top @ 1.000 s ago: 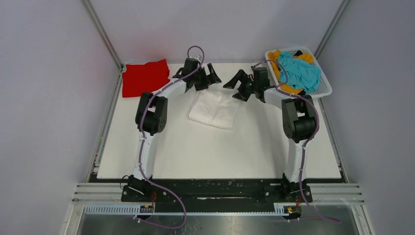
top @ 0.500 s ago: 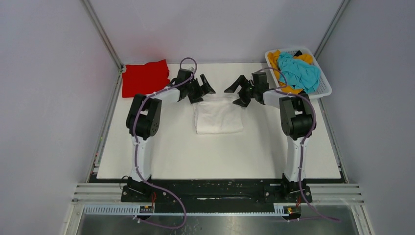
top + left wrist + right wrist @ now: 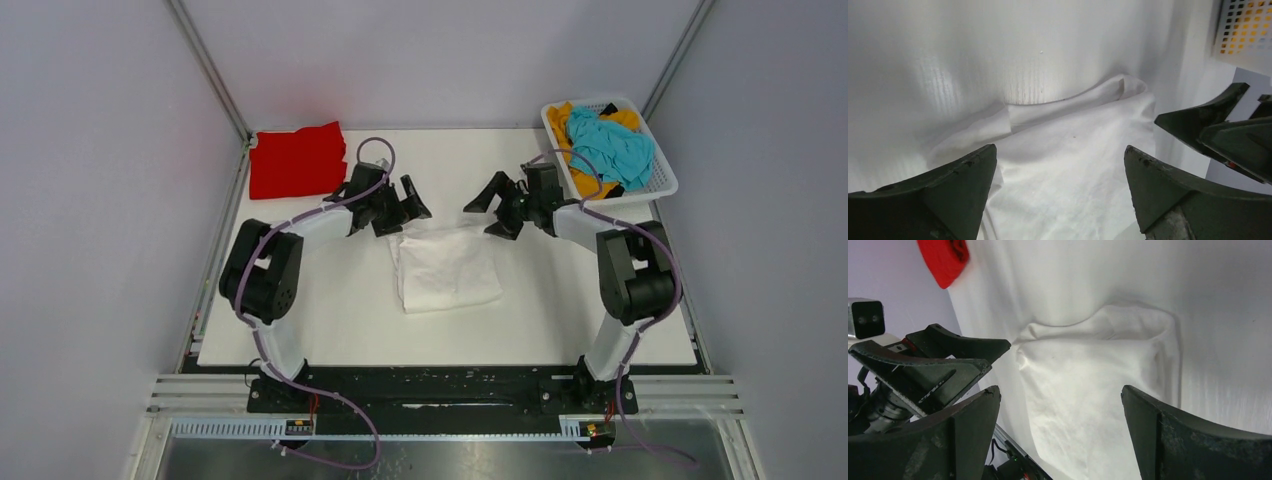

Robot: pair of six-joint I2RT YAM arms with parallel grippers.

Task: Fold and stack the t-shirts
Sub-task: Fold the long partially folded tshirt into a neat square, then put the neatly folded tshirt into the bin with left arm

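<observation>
Next, my left gripper grabs the white t-shirt's left side, gathering its layers together, to stack the white t-shirt still folded.
The white t-shirt (image 3: 447,270) lies folded in a rough rectangle at the table's middle; it also shows in the left wrist view (image 3: 1068,165) and the right wrist view (image 3: 1088,385). My left gripper (image 3: 412,205) is open and empty just above the shirt's far left corner. My right gripper (image 3: 487,208) is open and empty above its far right corner. The red t-shirt (image 3: 297,159) lies folded at the far left and shows in the right wrist view (image 3: 943,260). The teal t-shirt (image 3: 612,147) and the orange-yellow t-shirt (image 3: 572,150) lie crumpled in the basket.
The white slotted basket (image 3: 664,182) stands at the table's far right corner; its wall shows in the left wrist view (image 3: 1243,30). Metal frame posts rise at both far corners. The black rail with the arm bases runs along the near edge.
Both arms have drawn back toward the near side. The white shirt has shifted nearer and turned to a squarer folded shape. Both grippers stay open.
</observation>
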